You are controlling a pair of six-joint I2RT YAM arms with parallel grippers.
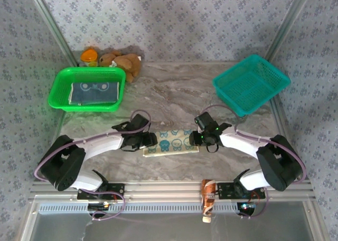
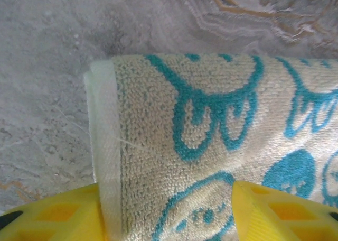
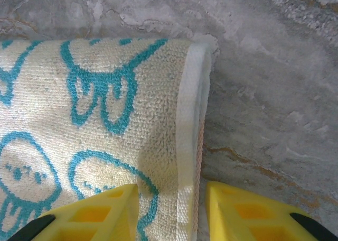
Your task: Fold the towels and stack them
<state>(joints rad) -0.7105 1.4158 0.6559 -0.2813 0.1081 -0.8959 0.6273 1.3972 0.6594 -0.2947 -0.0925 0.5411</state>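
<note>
I will next grab the pale towel's hemmed end [image 1: 146, 151] with my left gripper, layers together, so that I can stack the towel folded on the blue-grey towel [image 1: 94, 92].
A pale towel with blue printed motifs [image 1: 171, 141] lies folded into a flat strip on the marble table, between the two arms. My left gripper [image 1: 149, 140] is down at its left end. In the left wrist view the left gripper [image 2: 169, 220] stands open, one yellow finger [image 2: 53, 214] outside the hem and the other [image 2: 285, 212] over the towel [image 2: 211, 119]. My right gripper [image 1: 196, 139] is at the right end. The right gripper [image 3: 171, 214] is open astride the towel's [image 3: 105, 103] white hem. A folded blue-grey towel [image 1: 94, 92] lies in the green basket.
The green basket [image 1: 58, 95] stands at the back left. A teal basket [image 1: 251, 83] sits tilted at the back right. A brown plush toy [image 1: 122, 63] and an orange object [image 1: 90, 56] rest against the back wall. Patterned walls enclose the table.
</note>
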